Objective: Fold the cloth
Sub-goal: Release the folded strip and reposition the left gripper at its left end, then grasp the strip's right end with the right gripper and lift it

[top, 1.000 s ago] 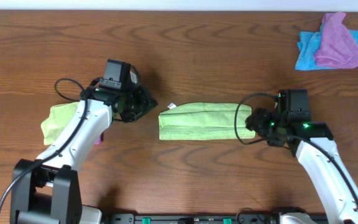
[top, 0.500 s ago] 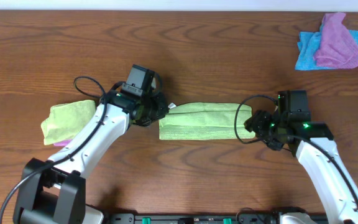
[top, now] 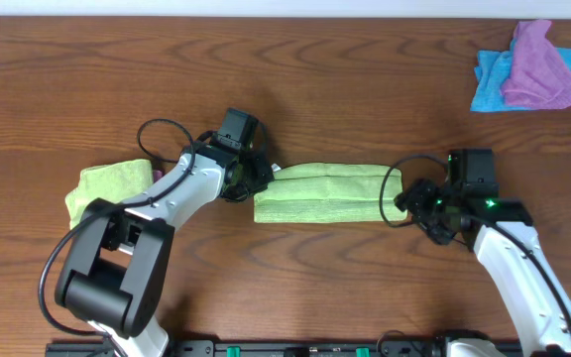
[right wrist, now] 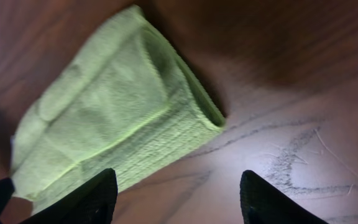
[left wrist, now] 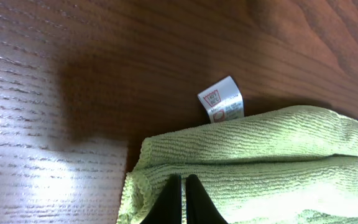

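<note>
The cloth should be grabbed with my right gripper by the short end away from the white tag [top: 398, 194] [right wrist: 180, 74]. Then I fold the cloth toward its tagged end.
The cloth [top: 320, 192] is a lime-green strip, folded lengthwise, lying in the middle of the table. Its white tag [left wrist: 222, 99] sticks out at its left far corner. My left gripper [left wrist: 183, 186] is shut with nothing between its fingers, its tips over the cloth's left end [left wrist: 253, 162]. In the overhead view the left gripper [top: 256, 178] sits at that left end. My right gripper [right wrist: 178, 186] is open and empty over bare table, just off the cloth's right end [right wrist: 110, 112]; in the overhead view it [top: 409, 201] is at that end.
A second lime-green cloth [top: 107, 188] with something purple under it lies at the left, behind the left arm. A blue cloth [top: 489, 84] and a purple cloth [top: 541, 71] are piled at the far right corner. Cables loop off both wrists.
My left arm has swung right from beside the other green cloth to the folded cloth's left end. The right arm has barely moved.
</note>
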`<state>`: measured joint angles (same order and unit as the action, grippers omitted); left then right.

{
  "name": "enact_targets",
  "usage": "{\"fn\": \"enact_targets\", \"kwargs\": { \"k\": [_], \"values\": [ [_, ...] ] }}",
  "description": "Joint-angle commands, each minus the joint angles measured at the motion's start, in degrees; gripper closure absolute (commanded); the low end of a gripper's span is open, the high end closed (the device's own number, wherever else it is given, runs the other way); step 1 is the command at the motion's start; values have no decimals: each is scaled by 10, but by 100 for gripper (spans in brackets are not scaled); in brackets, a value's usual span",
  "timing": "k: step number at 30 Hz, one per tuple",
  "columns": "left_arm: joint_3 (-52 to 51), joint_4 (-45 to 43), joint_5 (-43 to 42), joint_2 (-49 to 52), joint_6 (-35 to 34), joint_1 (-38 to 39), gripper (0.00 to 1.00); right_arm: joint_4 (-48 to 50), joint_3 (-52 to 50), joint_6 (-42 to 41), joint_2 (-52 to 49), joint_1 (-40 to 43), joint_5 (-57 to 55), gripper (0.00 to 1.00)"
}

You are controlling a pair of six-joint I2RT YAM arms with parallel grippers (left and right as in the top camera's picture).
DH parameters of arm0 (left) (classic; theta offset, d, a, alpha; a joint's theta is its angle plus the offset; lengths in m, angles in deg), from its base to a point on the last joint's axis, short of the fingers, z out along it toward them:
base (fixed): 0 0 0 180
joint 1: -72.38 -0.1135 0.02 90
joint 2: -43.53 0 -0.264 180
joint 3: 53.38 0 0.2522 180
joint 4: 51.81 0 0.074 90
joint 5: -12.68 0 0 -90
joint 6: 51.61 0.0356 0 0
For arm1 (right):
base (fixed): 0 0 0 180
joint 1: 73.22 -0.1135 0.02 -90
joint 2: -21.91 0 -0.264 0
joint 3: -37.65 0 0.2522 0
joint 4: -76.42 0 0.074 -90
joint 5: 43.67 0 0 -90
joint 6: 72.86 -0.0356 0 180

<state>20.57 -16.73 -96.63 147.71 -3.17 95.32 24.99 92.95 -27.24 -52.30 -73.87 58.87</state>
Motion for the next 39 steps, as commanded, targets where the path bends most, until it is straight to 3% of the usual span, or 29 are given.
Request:
{"fn": "enact_targets", "kwargs": {
  "k": [1, 27, 34, 39],
  "values": [
    [9, -4, -4, 12, -5, 1, 94, 17, -23, -14, -8, 3, 0, 36],
    [9, -4, -7, 14, -5, 1, 94, 257, -171, -78, -8, 3, 31, 36],
    [9, -4, -7, 14, -5, 1, 94, 273, -191, -79, -9, 3, 18, 36],
    [9, -4, -7, 14, -5, 1, 94, 302, -198, -86, -24, 3, 14, 42]
  ]
}}
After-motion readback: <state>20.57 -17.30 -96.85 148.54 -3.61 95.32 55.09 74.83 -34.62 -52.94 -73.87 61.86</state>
